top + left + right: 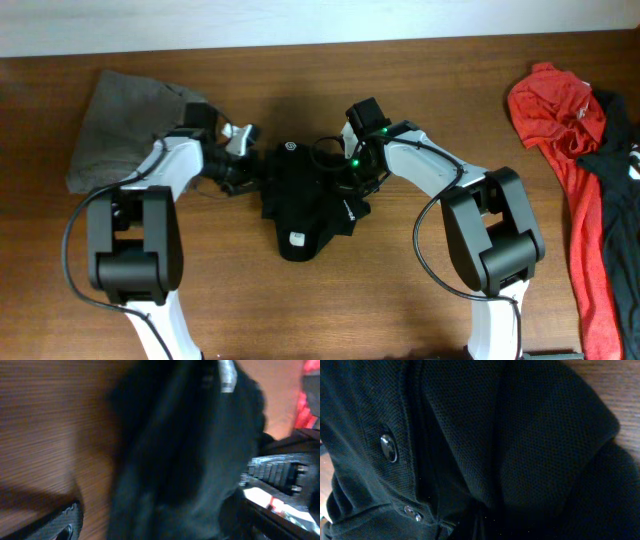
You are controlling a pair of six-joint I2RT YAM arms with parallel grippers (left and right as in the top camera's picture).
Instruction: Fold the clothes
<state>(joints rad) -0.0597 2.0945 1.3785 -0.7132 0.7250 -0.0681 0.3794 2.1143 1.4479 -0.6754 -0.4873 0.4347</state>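
Note:
My left gripper picks up the bunched black shirt by its edge facing the grey garment (268,182) (143,514) next, to lay the shirt onto the grey garment.
The clothes, a black shirt (305,200) with a small white label (296,238), lie bunched up in the middle of the table. My left gripper (243,165) sits at the shirt's left edge and is open: in the left wrist view one finger (65,520) stands clear of the cloth (185,450) with bare wood between them, and the other finger shows at the lower right, by the cloth. My right gripper (355,172) is at the shirt's upper right edge. Dark buttoned fabric (520,435) fills the right wrist view and gathers into a pinch at the bottom, hiding the fingers.
A grey garment (125,120) lies at the back left, behind my left arm. A red shirt (560,110) with another dark garment (615,150) lies along the right edge. The right arm (280,475) shows beyond the shirt in the left wrist view.

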